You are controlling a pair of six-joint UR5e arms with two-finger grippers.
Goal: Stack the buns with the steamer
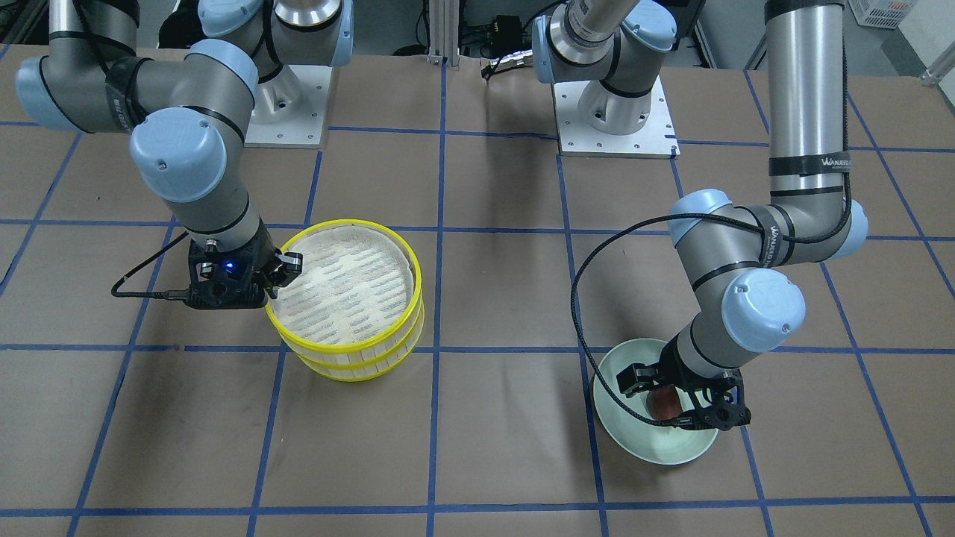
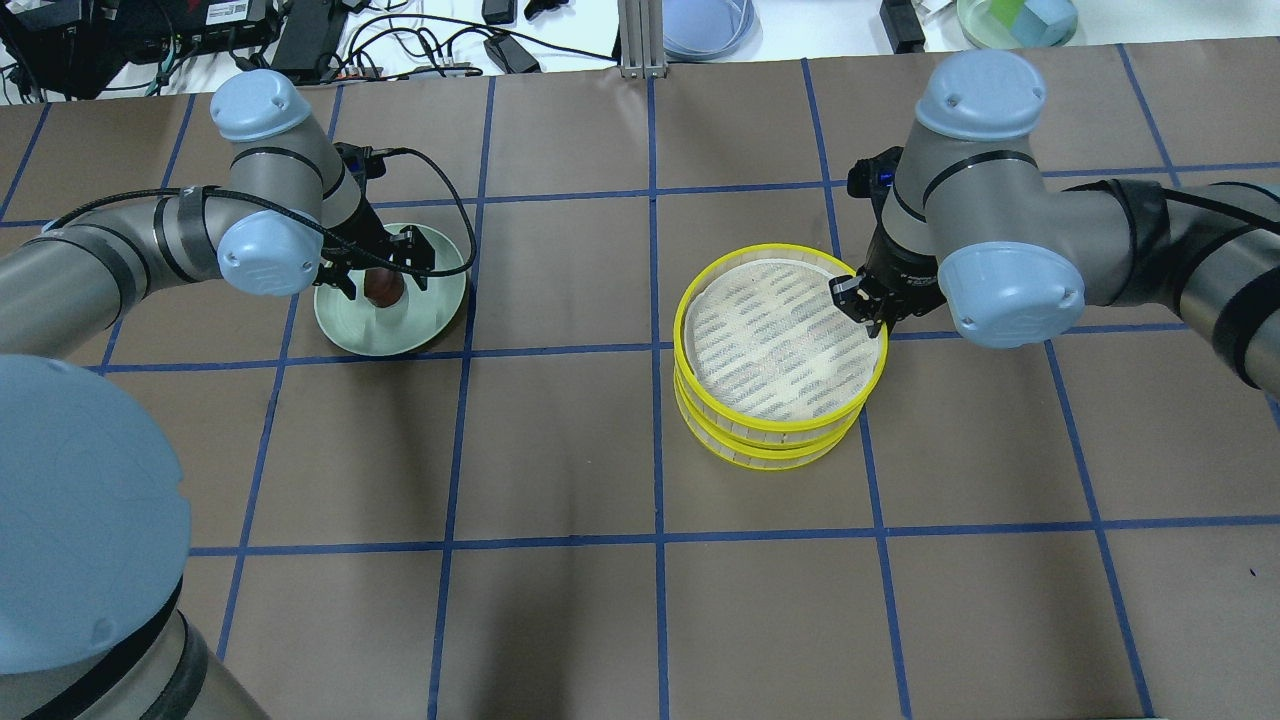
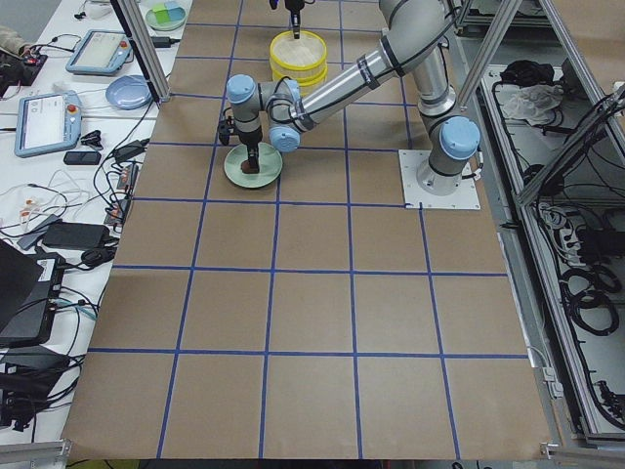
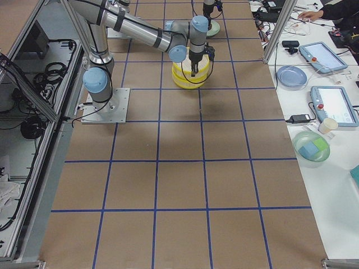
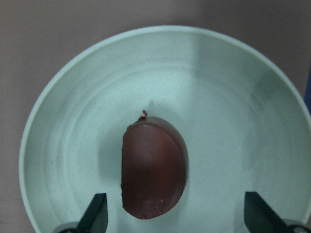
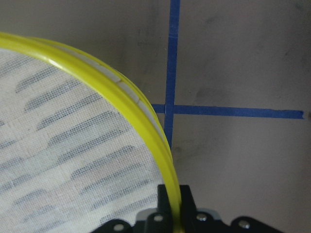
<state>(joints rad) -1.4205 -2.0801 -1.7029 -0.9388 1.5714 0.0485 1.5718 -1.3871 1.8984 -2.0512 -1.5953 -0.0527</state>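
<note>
My left gripper grabs the dark reddish-brown bun, around its rounded body (image 1: 663, 402), next, to stack the bun in the steamer (image 1: 345, 291).
A glossy dark reddish-brown bun (image 5: 153, 170) lies in the pale green plate (image 5: 218, 87). My left gripper (image 5: 177, 213) is open low over the plate, one finger on each side of the bun (image 2: 383, 287). The yellow-rimmed steamer (image 2: 780, 340) stands as a stack; its top tray (image 1: 343, 283) sits slightly offset on the lower tray (image 1: 351, 365). My right gripper (image 6: 175, 204) is shut on the top tray's yellow rim (image 6: 121, 92), at the edge nearest the right arm (image 2: 862, 300). The top tray's cloth-lined floor is bare. The pale cream bun is out of view.
Brown table (image 2: 560, 450) with a blue tape grid. The plate (image 2: 440, 290) is on the left side, the steamer right of centre. The left wrist's black cable (image 1: 589, 298) loops beside the plate. Tablets and dishes sit on side benches off the table.
</note>
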